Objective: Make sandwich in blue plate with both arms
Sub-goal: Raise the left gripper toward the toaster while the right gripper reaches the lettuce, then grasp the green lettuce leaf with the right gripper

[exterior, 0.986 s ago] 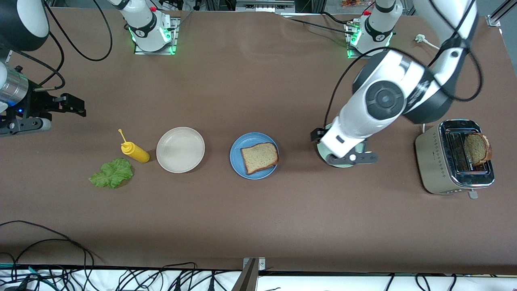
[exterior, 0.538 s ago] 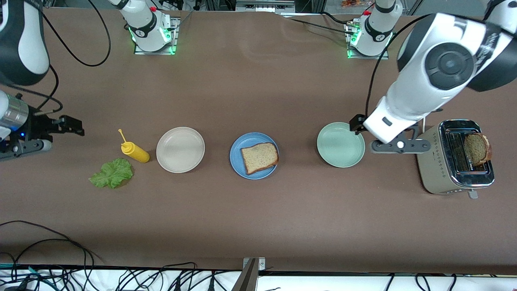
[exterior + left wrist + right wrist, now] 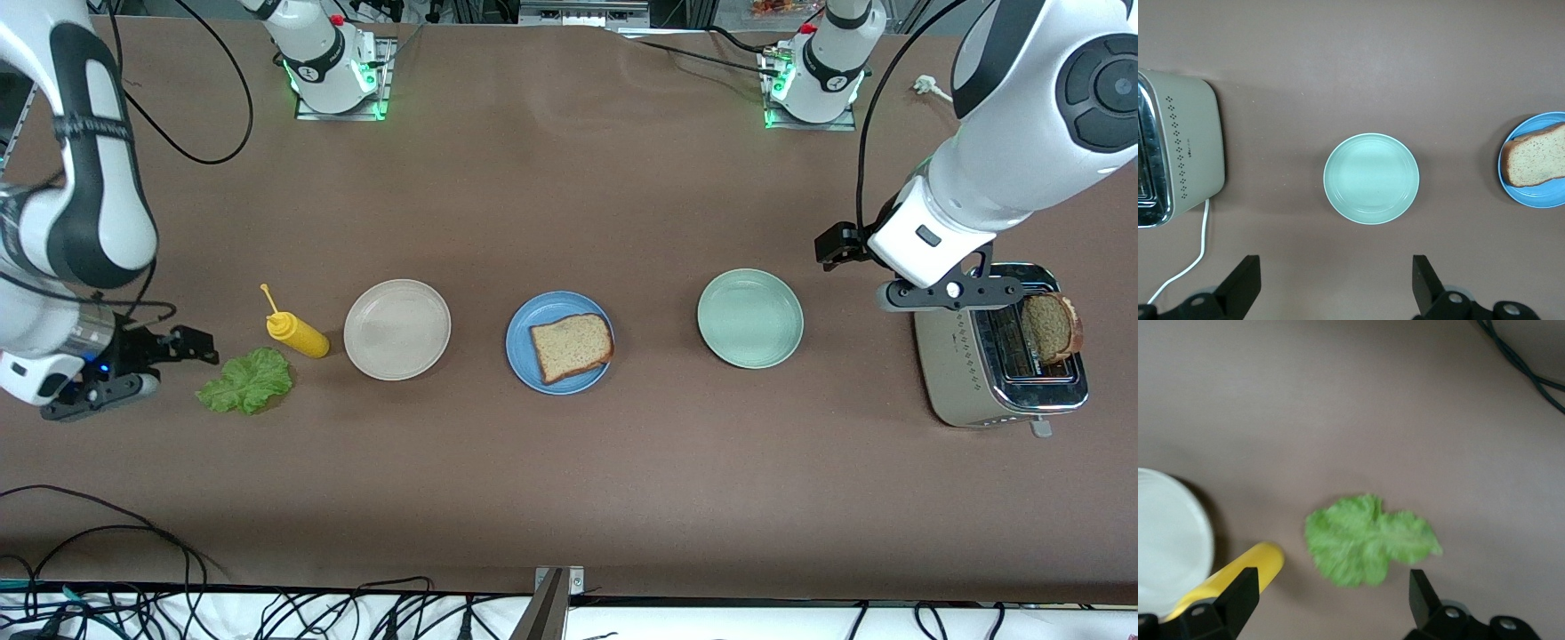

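My right gripper should next take hold of the lettuce by its leafy middle (image 3: pixel 247 380), so that it can lay the lettuce over the bread slice on the blue plate.
The blue plate (image 3: pixel 520 342) sits mid-table with one brown bread slice (image 3: pixel 572 345) on it; both also show in the left wrist view, the plate (image 3: pixel 1538 195) and the slice (image 3: pixel 1535 162). A second bread slice (image 3: pixel 1050 326) stands in the toaster (image 3: pixel 965 373). The green lettuce leaf (image 3: pixel 246 380) lies on the table and shows in the right wrist view (image 3: pixel 1368 540). My left gripper (image 3: pixel 947 292) is open and empty over the table by the toaster's corner, as the left wrist view (image 3: pixel 1335 293) shows. My right gripper (image 3: pixel 98 396) is open and empty over the table beside the lettuce, as the right wrist view (image 3: pixel 1333 603) shows.
A pale green plate (image 3: pixel 749 318) lies between the blue plate and the toaster. A beige plate (image 3: pixel 396 329) and a yellow squeeze bottle (image 3: pixel 298 333) lie between the blue plate and the lettuce. The toaster's white cable (image 3: pixel 1185 263) runs on the table. Cables hang along the table's front edge.
My left arm has swung from over the pale green plate to beside the toaster. My right gripper has moved down toward the lettuce.
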